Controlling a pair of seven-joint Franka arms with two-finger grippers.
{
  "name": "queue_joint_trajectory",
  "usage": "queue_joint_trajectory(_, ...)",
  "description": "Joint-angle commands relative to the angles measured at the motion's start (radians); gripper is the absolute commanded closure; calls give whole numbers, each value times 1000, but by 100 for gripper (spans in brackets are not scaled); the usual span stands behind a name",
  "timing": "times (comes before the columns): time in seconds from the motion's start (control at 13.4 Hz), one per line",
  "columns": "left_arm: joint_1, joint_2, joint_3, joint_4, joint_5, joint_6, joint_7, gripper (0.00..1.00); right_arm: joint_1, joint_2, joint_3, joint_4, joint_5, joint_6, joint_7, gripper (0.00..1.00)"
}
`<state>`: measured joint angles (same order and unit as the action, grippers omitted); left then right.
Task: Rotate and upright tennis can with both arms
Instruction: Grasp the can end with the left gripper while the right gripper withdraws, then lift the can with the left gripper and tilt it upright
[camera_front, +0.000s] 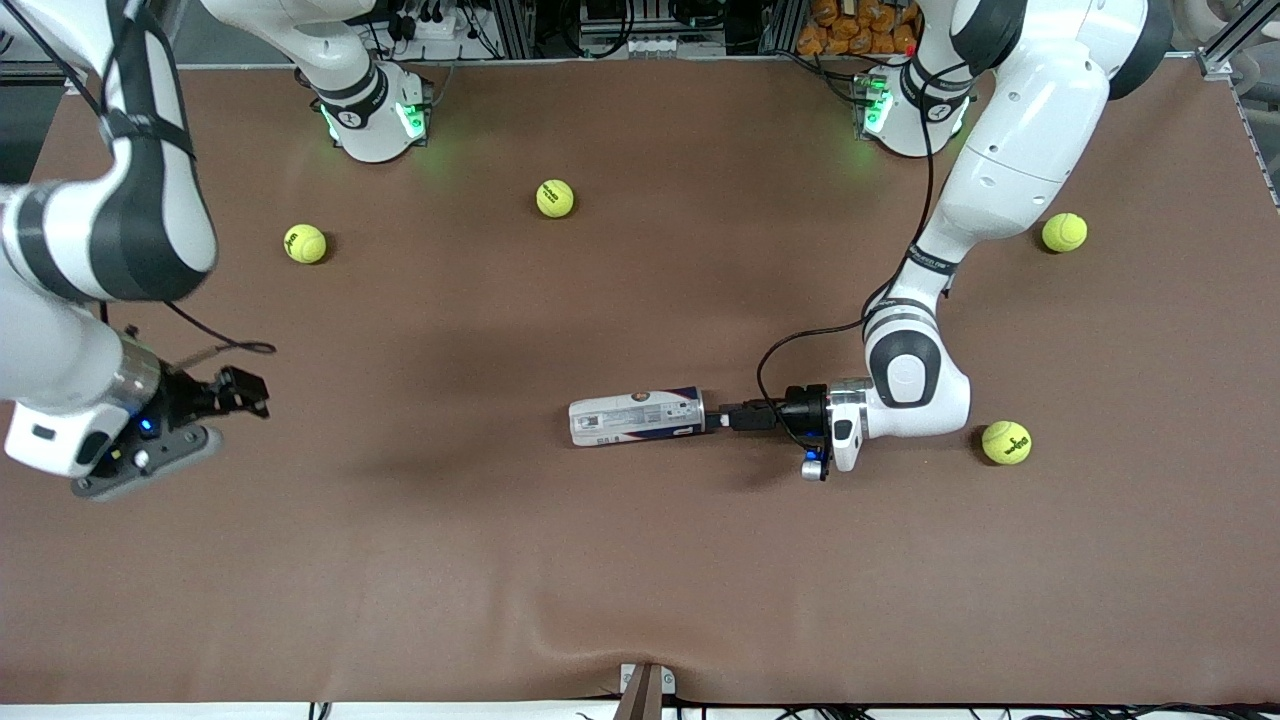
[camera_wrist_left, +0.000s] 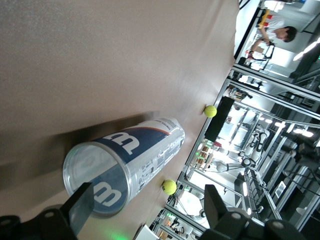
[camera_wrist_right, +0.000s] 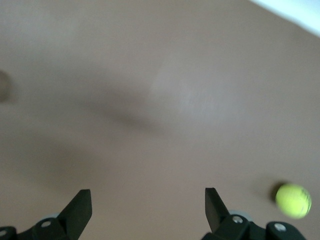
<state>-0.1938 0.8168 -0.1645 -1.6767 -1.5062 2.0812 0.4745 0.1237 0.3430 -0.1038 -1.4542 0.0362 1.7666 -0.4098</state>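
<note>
The tennis can's base (camera_front: 575, 424) needs to be free to stand on the tabletop, so I should grab the tennis can by its rim (camera_front: 702, 410) with my left gripper next.
The tennis can (camera_front: 636, 417) lies on its side on the brown table, near the middle. In the left wrist view the can (camera_wrist_left: 125, 162) shows its open, lidless end toward me. My left gripper (camera_front: 714, 419) is low at the can's end toward the left arm's end of the table. It is open (camera_wrist_left: 148, 196), and the can's open rim sits just ahead of the fingers, nearer to one finger (camera_wrist_left: 82, 201) than to the other. My right gripper (camera_front: 243, 391) hangs open (camera_wrist_right: 147, 197) and empty over bare table toward the right arm's end, well apart from the can.
Several yellow tennis balls lie about: one (camera_front: 1006, 442) close beside the left arm's wrist, one (camera_front: 1064, 232) near the left arm's end, and two (camera_front: 555, 198) (camera_front: 305, 243) closer to the bases. The right wrist view shows one ball (camera_wrist_right: 293, 200).
</note>
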Motion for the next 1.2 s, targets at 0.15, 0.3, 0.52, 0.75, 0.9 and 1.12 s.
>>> queue_joint_trajectory(0.15, -33, 5, 0, -17, -75, 14, 58, 17, 1, -117, -50, -69, 62, -110, 106, 0)
queue_joint_trajectory(0.3, -44, 7, 0, -15, -100, 14, 58, 29, -9, -147, -48, -69, 60, -153, 164, 0)
queue_joint_trajectory(0.52, -50, 8, 0, -15, -106, 14, 61, 45, -30, -188, -46, -67, 54, -197, 199, 0)
queue_joint_trajectory(0.75, -59, 7, 0, -9, -106, 14, 72, 86, -61, -220, -16, -48, 39, -281, 279, 0)
queue_joint_trajectory(0.9, -68, -13, 2, -8, -92, 14, 65, 100, -105, -255, 24, -37, -1, -311, 286, 0)
queue_joint_trajectory(1.12, -70, -73, 3, 2, -72, 14, 58, 100, -159, -292, 88, -22, -65, -351, 302, 0)
